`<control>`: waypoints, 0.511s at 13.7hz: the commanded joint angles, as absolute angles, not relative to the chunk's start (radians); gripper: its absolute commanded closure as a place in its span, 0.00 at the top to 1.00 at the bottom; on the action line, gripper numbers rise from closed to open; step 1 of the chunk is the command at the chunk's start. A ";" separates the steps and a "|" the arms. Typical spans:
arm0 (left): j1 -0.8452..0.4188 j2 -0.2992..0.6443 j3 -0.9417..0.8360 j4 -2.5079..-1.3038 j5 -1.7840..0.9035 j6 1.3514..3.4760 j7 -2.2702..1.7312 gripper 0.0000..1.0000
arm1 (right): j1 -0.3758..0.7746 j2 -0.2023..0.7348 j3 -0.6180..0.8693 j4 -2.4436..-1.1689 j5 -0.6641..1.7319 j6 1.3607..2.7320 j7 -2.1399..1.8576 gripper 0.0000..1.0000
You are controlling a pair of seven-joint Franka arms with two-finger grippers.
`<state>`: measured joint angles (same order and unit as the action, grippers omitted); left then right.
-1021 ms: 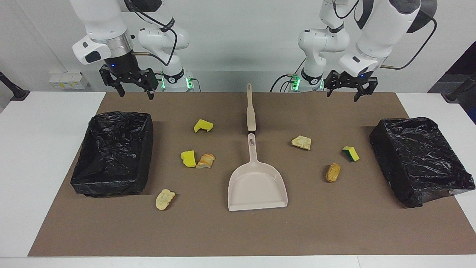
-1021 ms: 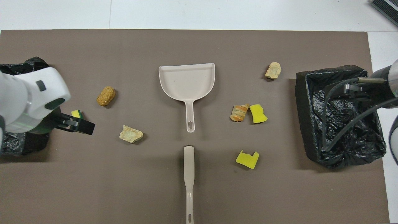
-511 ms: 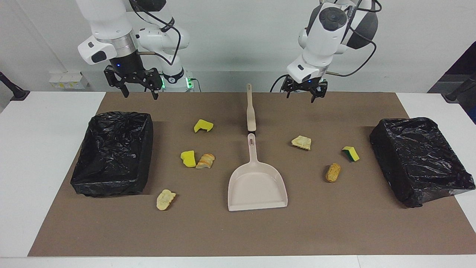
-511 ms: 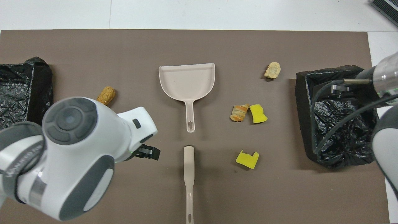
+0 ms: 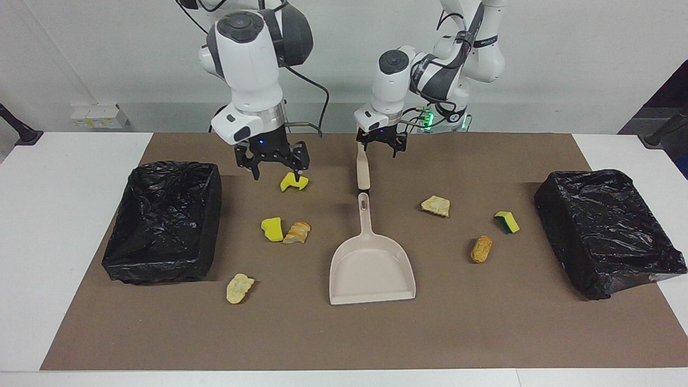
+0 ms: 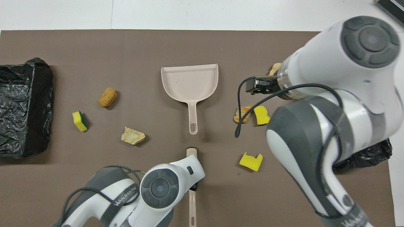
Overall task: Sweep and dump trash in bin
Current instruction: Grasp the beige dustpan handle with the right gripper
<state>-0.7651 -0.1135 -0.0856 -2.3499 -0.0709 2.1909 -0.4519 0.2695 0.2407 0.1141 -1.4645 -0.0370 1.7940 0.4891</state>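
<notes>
My right gripper next needs the dustpan's narrow handle (image 6: 193,116), as its broad scoop is wider than my fingers can open.
Several trash scraps lie on the brown mat: a notched yellow sponge (image 5: 294,183), a yellow chunk (image 5: 272,229) touching a bread piece (image 5: 297,233), a bread piece (image 5: 238,288), a tan piece (image 5: 436,206), a yellow-green sponge (image 5: 507,221) and a golden piece (image 5: 481,249). The beige dustpan (image 5: 372,269) lies mid-table, with a beige brush stick (image 5: 363,166) nearer the robots. My left gripper (image 5: 379,151) is open, over the stick's handle. My right gripper (image 5: 277,173) is open, over the mat near the yellow chunk and the bread piece it touches. In the overhead view the left arm mostly hides its gripper.
A black-lined bin (image 5: 164,220) stands at the right arm's end of the table. Another (image 5: 607,231) stands at the left arm's end. In the overhead view the right arm covers most of its bin (image 6: 369,151). The mat's edge borders white table.
Both arms swung in toward the table's middle. The left gripper came from its end to over the stick handle. The right gripper came down to above the yellow chunk and the bread piece touching it.
</notes>
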 commanded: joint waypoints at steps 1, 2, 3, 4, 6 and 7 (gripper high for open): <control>-0.871 -0.161 -0.066 -2.462 -0.083 2.319 -0.532 1.00 | 0.352 0.380 0.112 -1.364 -0.061 1.866 0.584 1.00; -0.909 -0.164 -0.066 -2.492 -0.083 2.371 -0.579 1.00 | 0.380 0.406 0.112 -1.362 -0.067 1.896 0.591 1.00; -0.935 -0.164 -0.066 -2.515 -0.083 2.403 -0.612 1.00 | 0.411 0.429 0.113 -1.365 -0.083 1.919 0.616 1.00; -0.959 -0.170 -0.066 -2.532 -0.083 2.411 -0.621 1.00 | 0.441 0.451 0.114 -1.371 -0.098 1.942 0.647 1.00; -0.985 -0.199 -0.066 -2.568 -0.083 2.411 -0.638 1.00 | 0.478 0.503 0.115 -1.377 -0.106 1.998 0.670 1.00; -0.985 -0.204 -0.066 -2.574 -0.081 2.411 -0.637 1.00 | 0.503 0.535 0.115 -1.379 -0.103 2.034 0.684 1.00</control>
<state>-0.9636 -0.1386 -0.0854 -2.5115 -0.0712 2.3873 -0.6287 0.4793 0.4748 0.1141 -1.4065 -0.0849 1.9906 0.6497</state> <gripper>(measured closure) 0.000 0.000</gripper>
